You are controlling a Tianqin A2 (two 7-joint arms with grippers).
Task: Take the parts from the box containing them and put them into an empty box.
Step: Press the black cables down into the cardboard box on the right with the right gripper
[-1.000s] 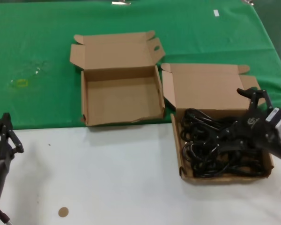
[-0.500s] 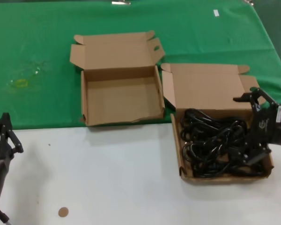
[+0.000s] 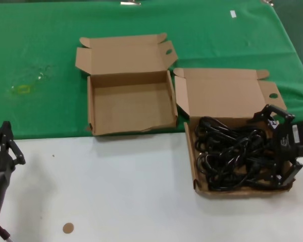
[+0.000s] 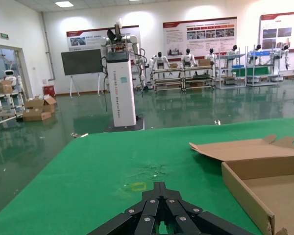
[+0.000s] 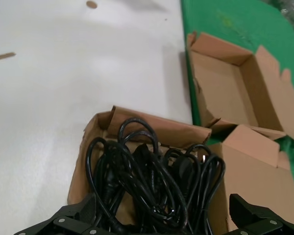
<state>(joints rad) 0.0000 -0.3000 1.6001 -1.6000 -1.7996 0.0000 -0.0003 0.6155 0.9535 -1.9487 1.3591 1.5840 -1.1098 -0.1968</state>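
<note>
My right gripper needs to go about 5 cm across, toward the middle of the filled cardboard box (image 3: 195, 166) (image 5: 85, 152), before it closes on the tangled black cord loops, because the loops are beyond its open fingers.
The black power cords (image 3: 232, 154) lie tangled in the low-walled cardboard box (image 3: 195, 166) at the right; they also show in the right wrist view (image 5: 157, 176). The taller-walled box (image 3: 129, 108) to its left is empty, lid flap open. My right gripper (image 3: 273, 147) hangs over the right end of the cord box, jaws spread wide over the cords, holding nothing; in its wrist view (image 5: 159, 223) the cords lie mostly beyond the fingers. My left gripper (image 3: 2, 146) is parked at the table's left edge, shut and empty (image 4: 159, 188).
Both boxes stand where the green cloth (image 3: 45, 45) meets the white table front (image 3: 116, 191). A small yellow mark (image 3: 21, 89) is on the cloth at left. A brown round spot (image 3: 67, 228) is on the white surface.
My right gripper has drawn back from over the middle of the cords to the box's right end, turned, and kept its jaws spread wide. The left arm has not moved.
</note>
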